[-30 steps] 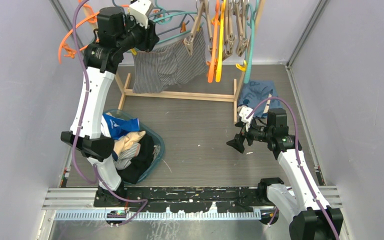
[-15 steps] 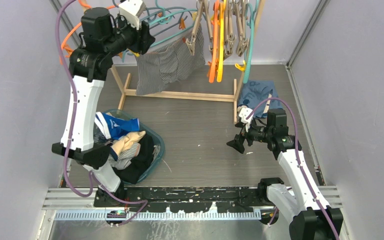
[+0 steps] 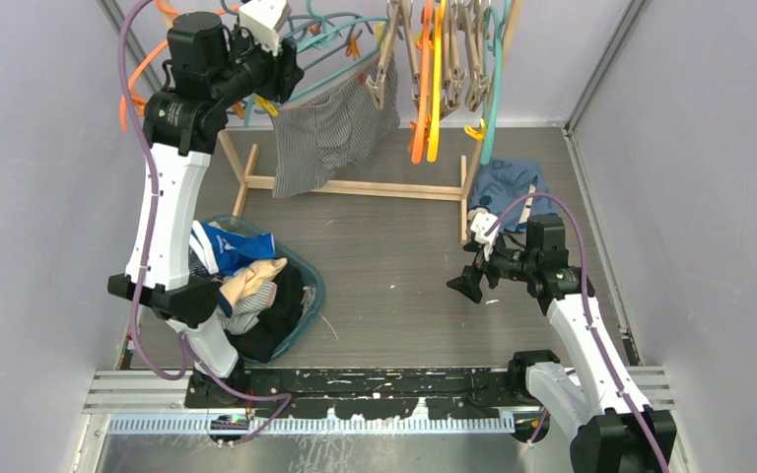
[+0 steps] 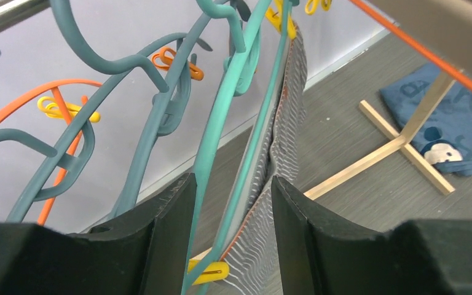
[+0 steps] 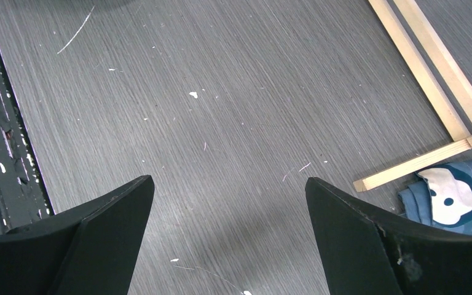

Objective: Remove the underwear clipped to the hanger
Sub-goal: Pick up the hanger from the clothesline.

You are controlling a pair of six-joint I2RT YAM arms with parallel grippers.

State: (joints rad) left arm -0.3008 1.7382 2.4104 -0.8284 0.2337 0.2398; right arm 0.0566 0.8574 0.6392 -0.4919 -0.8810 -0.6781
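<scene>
The left gripper grabs the teal hanger (image 4: 221,129) by its near-side shoulder (image 4: 203,175) next, leaving the yellow clips free to remove the underwear.
Navy white-pinstriped underwear (image 3: 330,133) hangs slanted from a teal hanger (image 4: 221,129) on the rack. A yellow clip (image 4: 212,270) pins its near corner, and another yellow clip (image 4: 279,18) holds the far end. My left gripper (image 3: 291,74) is raised at that near corner. In the left wrist view the left gripper (image 4: 233,181) is part open, with the hanger bar and the underwear's waistband (image 4: 283,153) between its fingers. My right gripper (image 3: 465,284) hovers low over bare table, and the right gripper (image 5: 228,181) is wide open and empty.
A blue basket (image 3: 310,286) at front left holds several garments. A blue cartoon-face garment (image 3: 508,182) lies by the wooden rack foot (image 3: 355,187). Several empty hangers (image 3: 434,69) crowd the rail. An orange hanger (image 3: 133,74) sticks out left.
My left arm rose and shifted slightly, and the hanger end swung toward the front, so the underwear now hangs more slanted. Its jaws widened a little. The right arm has not moved.
</scene>
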